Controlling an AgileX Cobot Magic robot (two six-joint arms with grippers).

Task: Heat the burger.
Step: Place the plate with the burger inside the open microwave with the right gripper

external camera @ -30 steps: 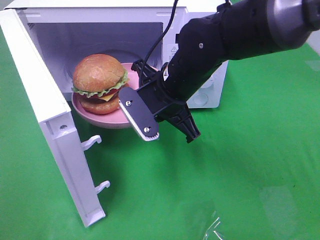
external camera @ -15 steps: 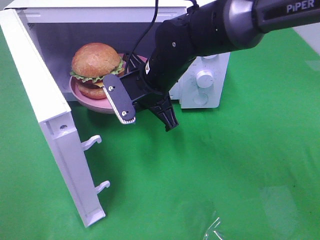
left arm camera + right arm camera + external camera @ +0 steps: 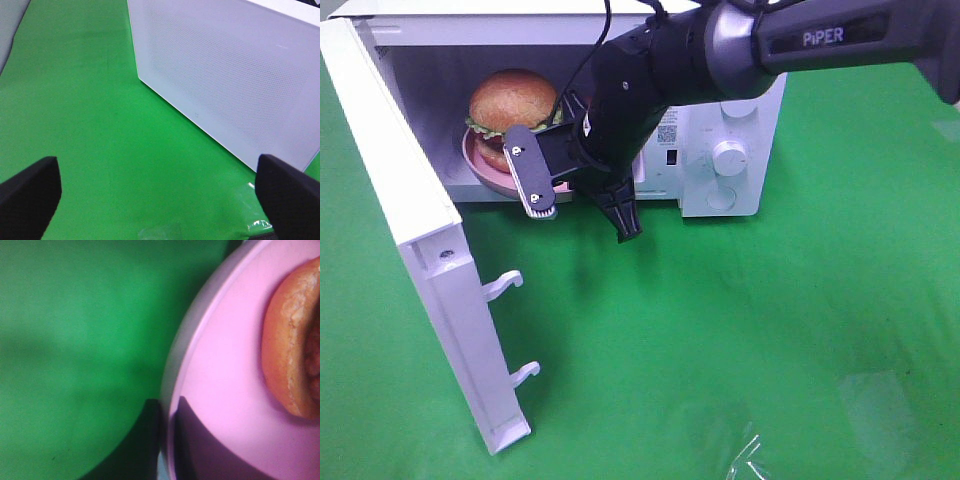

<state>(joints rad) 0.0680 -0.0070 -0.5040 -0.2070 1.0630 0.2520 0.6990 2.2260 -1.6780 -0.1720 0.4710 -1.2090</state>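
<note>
The pink plate's front rim (image 3: 495, 182) sits at the front edge of the microwave's hollow, so my right gripper needs to push the plate further inside before releasing it.
The burger (image 3: 512, 105), with a golden-brown bun, green lettuce and a dark patty, sits on a pink plate (image 3: 480, 170) inside the open white microwave (image 3: 720, 150). My right gripper (image 3: 575, 205) reaches across to the cavity mouth and grips the plate's front right rim. In the right wrist view the plate rim (image 3: 175, 370) runs between two dark fingers (image 3: 150, 450), and the bun's edge (image 3: 287, 340) shows beside it. My left gripper (image 3: 157, 167) is open and empty over the green cloth, out of the exterior view.
The microwave door (image 3: 410, 230) stands wide open on the left with two latch hooks (image 3: 505, 285). The control knob (image 3: 727, 157) is on the right panel. A white perforated microwave panel (image 3: 225, 75) covers the upper right of the left wrist view. A clear plastic scrap (image 3: 750, 460) lies on the cloth.
My right gripper has moved up and left, carrying the plate and burger from the cavity's mouth deeper into the microwave.
</note>
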